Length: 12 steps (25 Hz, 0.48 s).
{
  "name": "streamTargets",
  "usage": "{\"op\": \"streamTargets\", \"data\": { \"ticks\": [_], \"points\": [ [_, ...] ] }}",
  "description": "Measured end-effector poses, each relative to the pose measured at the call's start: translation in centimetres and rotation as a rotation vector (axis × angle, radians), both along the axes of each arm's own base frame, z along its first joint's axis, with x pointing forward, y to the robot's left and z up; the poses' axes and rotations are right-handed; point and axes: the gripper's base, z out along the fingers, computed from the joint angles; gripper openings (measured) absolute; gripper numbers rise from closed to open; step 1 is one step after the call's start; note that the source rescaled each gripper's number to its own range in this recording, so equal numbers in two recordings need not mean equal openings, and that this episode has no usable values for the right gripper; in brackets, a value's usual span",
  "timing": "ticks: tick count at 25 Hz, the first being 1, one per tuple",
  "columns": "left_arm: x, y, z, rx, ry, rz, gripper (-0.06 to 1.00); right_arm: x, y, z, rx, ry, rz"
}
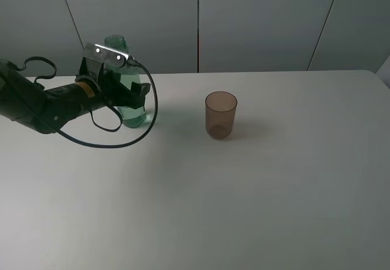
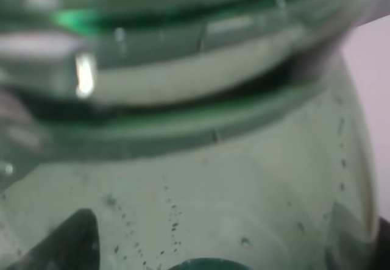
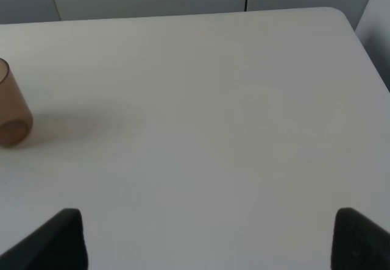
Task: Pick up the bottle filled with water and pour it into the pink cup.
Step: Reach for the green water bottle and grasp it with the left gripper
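The bottle's body (image 1: 131, 111) fills the left wrist view between my fingers and closing now would catch it, so it is time for my left gripper to close.
The green transparent bottle (image 1: 135, 114) stands upright on the white table at the back left, its neck rising above my left arm. My left gripper (image 1: 135, 93) is open, with the jaws on either side of the bottle's body. In the left wrist view the bottle (image 2: 201, 160) fills the picture between the two dark fingertips (image 2: 67, 239). The brownish-pink cup (image 1: 220, 116) stands upright to the right of the bottle, about a bottle's height away. It also shows in the right wrist view (image 3: 11, 108). My right gripper (image 3: 210, 239) is open and empty, high over the table, well to the cup's right.
The white table (image 1: 244, 209) stretches to the front and right. Its far edge (image 3: 183, 14) meets grey wall panels, and its right corner shows in the right wrist view. A black cable (image 1: 131, 137) hangs in a loop from my left arm, above the table.
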Motion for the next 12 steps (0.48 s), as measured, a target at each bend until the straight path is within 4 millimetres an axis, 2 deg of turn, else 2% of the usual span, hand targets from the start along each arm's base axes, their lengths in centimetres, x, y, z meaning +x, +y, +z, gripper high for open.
{"op": "streamTargets", "data": {
  "ticks": [12],
  "points": [
    [-0.02, 0.03, -0.17, 0.008, 0.009, 0.001, 0.98, 0.00, 0.00, 0.00, 0.000, 0.000, 0.000]
  ]
}}
